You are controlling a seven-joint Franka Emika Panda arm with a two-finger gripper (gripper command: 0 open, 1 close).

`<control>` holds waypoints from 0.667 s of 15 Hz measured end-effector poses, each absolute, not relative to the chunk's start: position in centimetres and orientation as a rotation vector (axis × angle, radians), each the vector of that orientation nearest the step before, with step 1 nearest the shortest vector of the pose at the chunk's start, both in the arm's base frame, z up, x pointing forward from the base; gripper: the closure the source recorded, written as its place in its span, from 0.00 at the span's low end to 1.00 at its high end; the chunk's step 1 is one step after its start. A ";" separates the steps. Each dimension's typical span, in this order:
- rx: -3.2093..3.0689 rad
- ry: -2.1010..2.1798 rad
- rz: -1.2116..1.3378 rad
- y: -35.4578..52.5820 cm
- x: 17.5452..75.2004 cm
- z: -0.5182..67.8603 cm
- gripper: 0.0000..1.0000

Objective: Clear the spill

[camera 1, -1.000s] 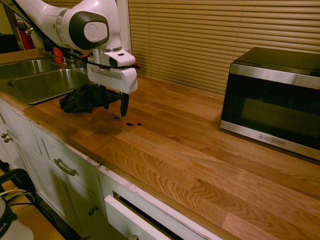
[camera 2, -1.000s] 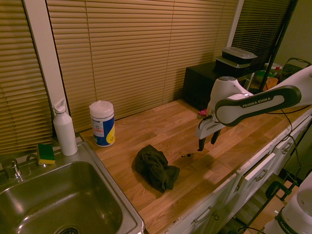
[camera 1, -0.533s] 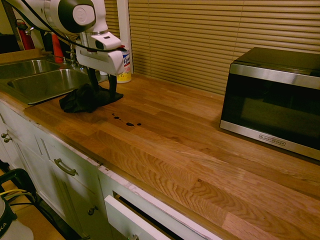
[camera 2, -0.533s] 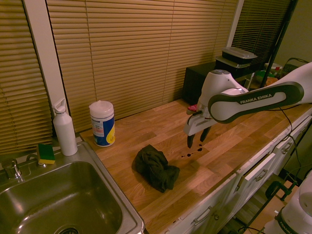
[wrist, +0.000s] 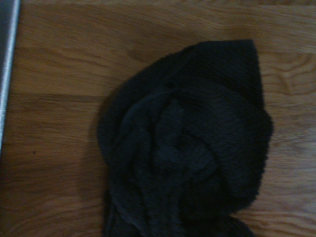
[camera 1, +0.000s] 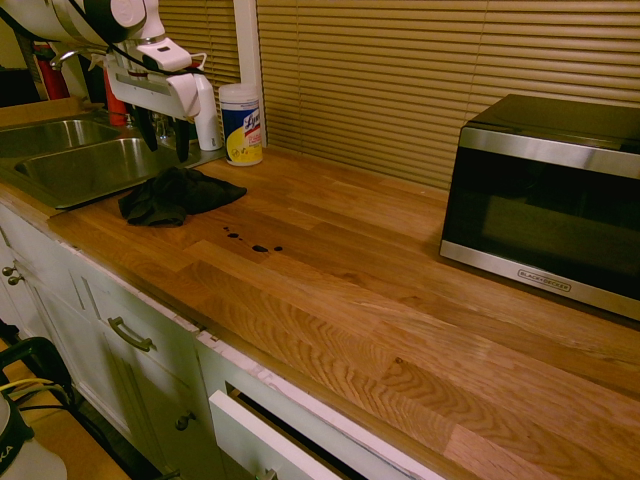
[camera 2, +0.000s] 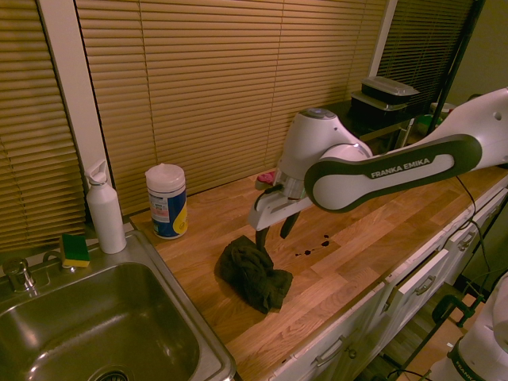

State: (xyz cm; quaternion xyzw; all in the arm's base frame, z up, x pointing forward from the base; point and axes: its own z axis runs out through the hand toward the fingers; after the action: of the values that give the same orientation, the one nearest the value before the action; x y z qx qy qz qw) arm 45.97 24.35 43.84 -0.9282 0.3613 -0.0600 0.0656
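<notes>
The rag's outer corner [camera 1: 232, 190] lies flat, so the gripper should next pick up the rag by its raised middle folds to clear the spill.
The spill [camera 1: 250, 241] is a short cluster of small dark drops on the wooden counter, and it also shows as the spill [camera 2: 313, 248] in the second exterior view. A crumpled dark cloth rag [camera 1: 173, 195] lies between the drops and the sink. The rag [camera 2: 254, 274] sits just below my gripper [camera 2: 274, 232], which hangs open and empty above its far edge. In the first exterior view the gripper [camera 1: 165, 135] appears over the sink-side end of the rag. The wrist view is filled by the rag [wrist: 187, 148] on bare wood.
A steel sink [camera 2: 87, 333] lies beyond the rag, with a white bottle [camera 2: 105, 208] and a sponge [camera 2: 75, 250] at its rim. A wipes canister [camera 1: 241, 122] stands by the blinds. A microwave [camera 1: 550, 200] occupies the counter's other end.
The arm has swung away from above the spill toward the sink and now hovers over the rag. The gripper has stayed open. Rag and drops have not moved.
</notes>
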 end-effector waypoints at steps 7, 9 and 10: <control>-2.844 1.173 -0.165 29.5 48.4 38.8 0.00; -2.855 1.202 -0.144 29.8 48.6 37.4 0.00; -2.860 1.221 -0.133 29.7 48.7 36.7 0.00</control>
State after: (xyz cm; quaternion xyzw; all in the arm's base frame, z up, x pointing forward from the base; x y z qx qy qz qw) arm 48.73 29.75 36.74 -0.9188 0.3922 -0.0427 0.0144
